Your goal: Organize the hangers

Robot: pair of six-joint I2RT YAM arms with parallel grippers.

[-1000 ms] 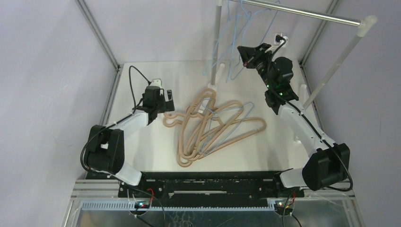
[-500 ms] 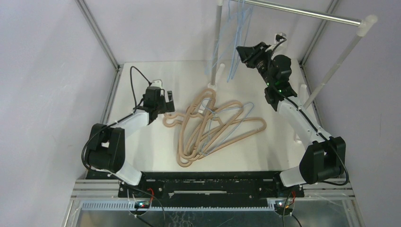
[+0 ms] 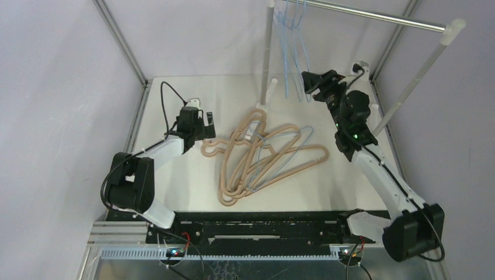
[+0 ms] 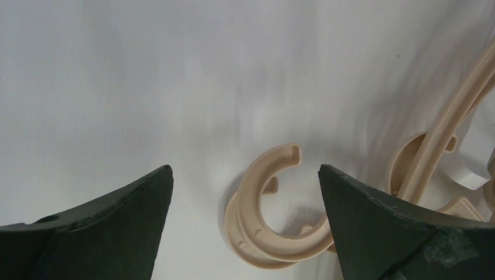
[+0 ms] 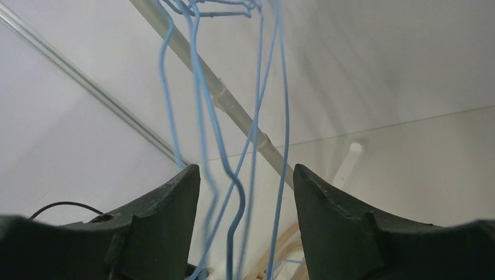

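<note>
My right gripper needs to grab the blue hanger among the tan hangers by a thin side bar (image 3: 299, 149) next. That leaves the hanger's hook free for the rail (image 3: 373, 16).
Several thin light-blue hangers (image 3: 290, 52) hang from the silver rail (image 3: 373, 16) at the back. My right gripper (image 3: 308, 79) is just right of their lower ends and stands open. In the right wrist view the blue hangers (image 5: 284, 116) dangle loose between the fingers of my right gripper (image 5: 245, 169), gripped by neither. Tan hangers (image 3: 265, 160) lie tangled mid-table with a blue hanger (image 3: 279, 142) among them. My left gripper (image 3: 205, 125) is low at the pile's left end. The open left gripper (image 4: 245, 169) straddles two stacked tan hooks (image 4: 274, 233) without touching.
The rail rests on white posts, one at the back centre (image 3: 269, 46) and one slanting at the right (image 3: 417, 79). A white post foot (image 3: 261, 105) stands near the tan pile. Grey walls close in on both sides.
My right gripper has opened and drawn back down and to the right from the rail. The blue hangers have swung in and now hang straighter. The left arm has stayed still.
</note>
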